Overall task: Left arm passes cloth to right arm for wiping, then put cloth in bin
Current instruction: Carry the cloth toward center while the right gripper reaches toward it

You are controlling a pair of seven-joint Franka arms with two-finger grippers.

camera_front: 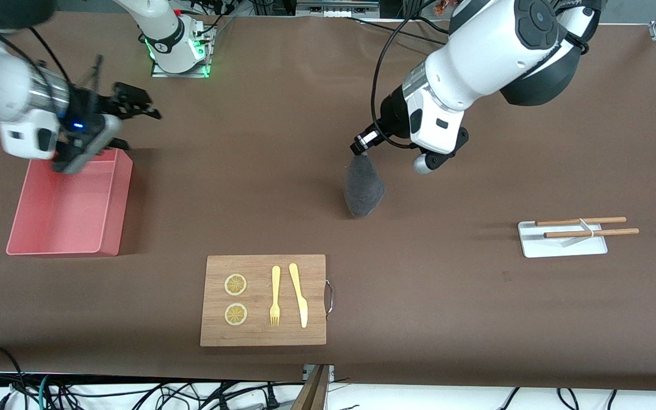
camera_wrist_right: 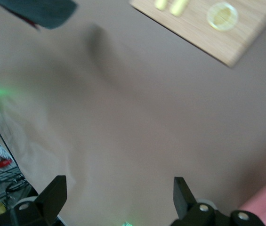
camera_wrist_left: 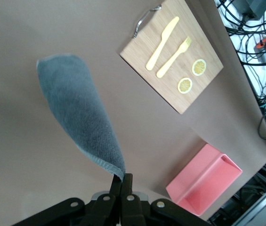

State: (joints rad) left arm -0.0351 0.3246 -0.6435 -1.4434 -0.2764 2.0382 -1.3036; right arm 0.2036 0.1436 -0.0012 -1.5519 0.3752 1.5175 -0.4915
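The right gripper takes hold of the cloth by its free hanging corner (camera_front: 360, 208) next, to wipe with the cloth and then bin it.
The dark grey cloth (camera_front: 364, 188) hangs by one corner from my left gripper (camera_front: 360, 149), which is shut on it over the middle of the table. In the left wrist view the cloth (camera_wrist_left: 76, 117) trails away from the closed left gripper (camera_wrist_left: 123, 181). My right gripper (camera_front: 140, 128) hovers open and holding nothing, over the table beside the bin's corner that lies farthest from the front camera. The pink bin (camera_front: 117, 199) sits at the right arm's end of the table, with nothing in it. The right wrist view shows the wide-open right gripper (camera_wrist_right: 118, 190) and an end of the cloth (camera_wrist_right: 38, 12).
A wooden cutting board (camera_front: 316, 267) with a yellow fork, a yellow knife and two lemon slices lies nearer the front camera than the cloth. A white chopstick rest (camera_front: 533, 245) with two chopsticks lies toward the left arm's end.
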